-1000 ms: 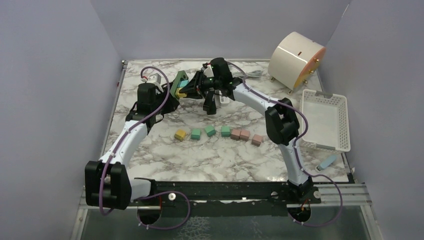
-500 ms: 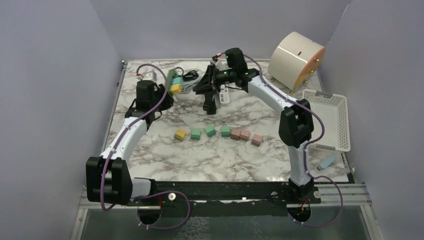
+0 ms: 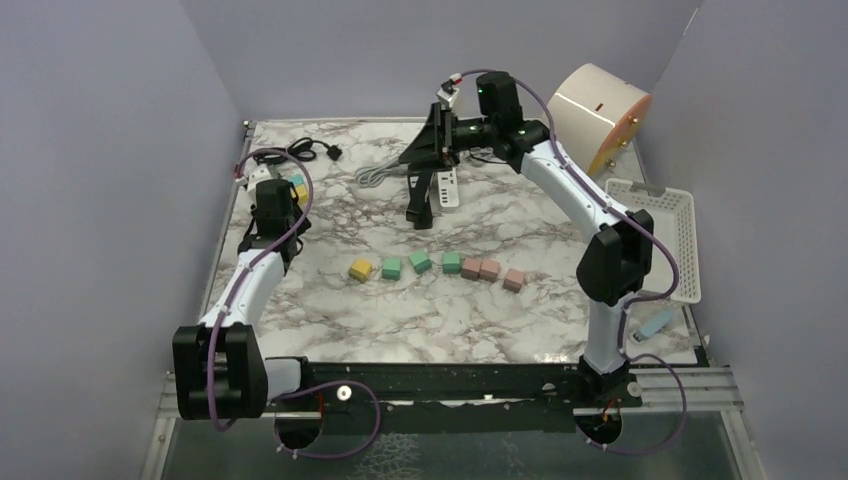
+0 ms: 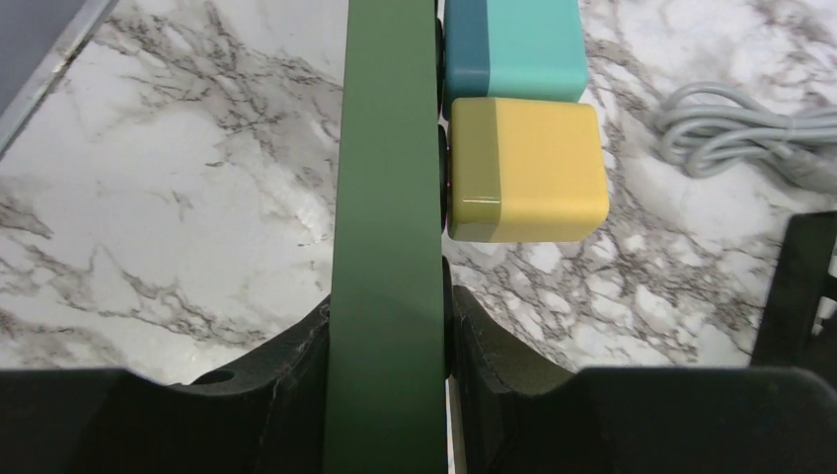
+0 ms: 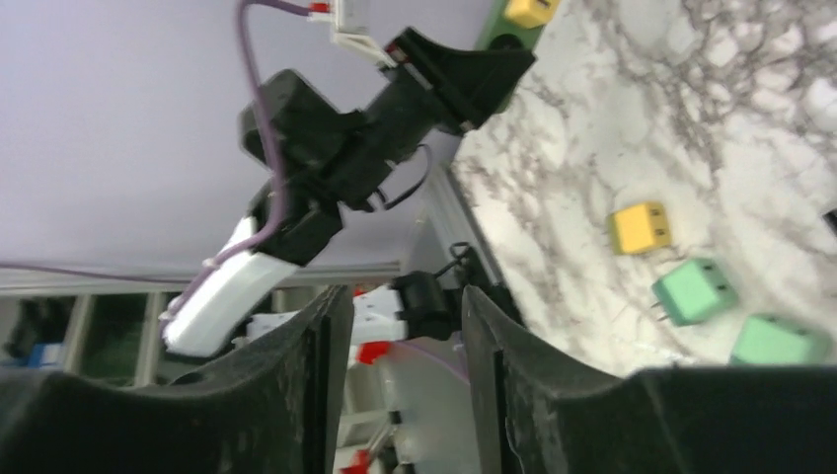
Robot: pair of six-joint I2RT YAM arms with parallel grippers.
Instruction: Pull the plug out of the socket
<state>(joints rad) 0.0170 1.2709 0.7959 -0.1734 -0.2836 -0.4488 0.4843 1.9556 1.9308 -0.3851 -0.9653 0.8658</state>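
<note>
The yellow plug (image 4: 538,170) needs to come off the socket, so my right gripper will next grab the sides of its body and leave the teal plug (image 4: 508,49) free.
My left gripper (image 4: 390,316) is shut on the edge of a green socket strip (image 4: 385,178). A yellow plug (image 4: 523,168) and a teal plug (image 4: 508,49) sit in the strip's right face. In the top view the left gripper (image 3: 283,192) holds the strip (image 3: 297,186) at the table's back left. My right gripper (image 3: 432,150) is raised over the back middle of the table. Its jaws (image 5: 402,296) stand apart with nothing between them. The right wrist view shows the left arm (image 5: 326,148) and the strip (image 5: 511,30) far off.
A row of loose plugs, from yellow (image 3: 361,269) through green (image 3: 420,261) to pink (image 3: 514,280), lies mid-table. A black stand (image 3: 420,202), a white strip (image 3: 447,190), a grey cable (image 3: 375,176) and a black cable (image 3: 320,152) lie at the back. A beige drum (image 3: 595,115) and a white basket (image 3: 650,240) are on the right.
The left gripper has carried the green strip from the back middle to the back left. The right gripper has drawn away from the strip, rising and moving back to the right.
</note>
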